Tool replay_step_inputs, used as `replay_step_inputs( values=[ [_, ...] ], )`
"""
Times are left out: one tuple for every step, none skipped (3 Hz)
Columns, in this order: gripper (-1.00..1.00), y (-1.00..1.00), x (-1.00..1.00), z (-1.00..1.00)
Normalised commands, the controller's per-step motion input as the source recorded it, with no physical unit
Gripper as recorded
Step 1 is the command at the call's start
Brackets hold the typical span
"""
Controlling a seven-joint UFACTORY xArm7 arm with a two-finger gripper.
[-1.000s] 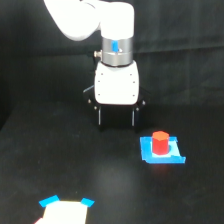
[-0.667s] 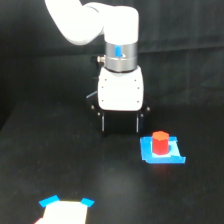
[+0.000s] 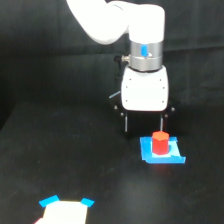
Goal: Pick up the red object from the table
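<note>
My gripper grabs the red object around its upright body [image 3: 160, 145] next and picks it up from the table.
The red object [image 3: 160, 142] is a small red-orange stubby cylinder standing upright on a flat blue square patch [image 3: 161, 152] on the black-cloth table [image 3: 75, 165]. My gripper [image 3: 144, 125] hangs from the white arm just behind and slightly to the exterior view's left of the red object. Its two dark fingers [image 3: 126, 122] point down and stand apart, open and empty. The right finger is close above the red object's top; I cannot tell whether it touches.
A white sheet with blue tape corners [image 3: 65, 210] lies at the bottom left of the exterior view. The white arm body [image 3: 145, 90] rises over the table's middle.
My gripper has moved toward the exterior view's right and nearer to the red object. The red object and blue patch have not moved.
</note>
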Motion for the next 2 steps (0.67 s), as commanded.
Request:
replay_step_inputs(
  values=[
    [-0.77,-1.00,-0.84,-1.00],
    [-0.76,-0.90,-0.46,-1.00]
  ],
)
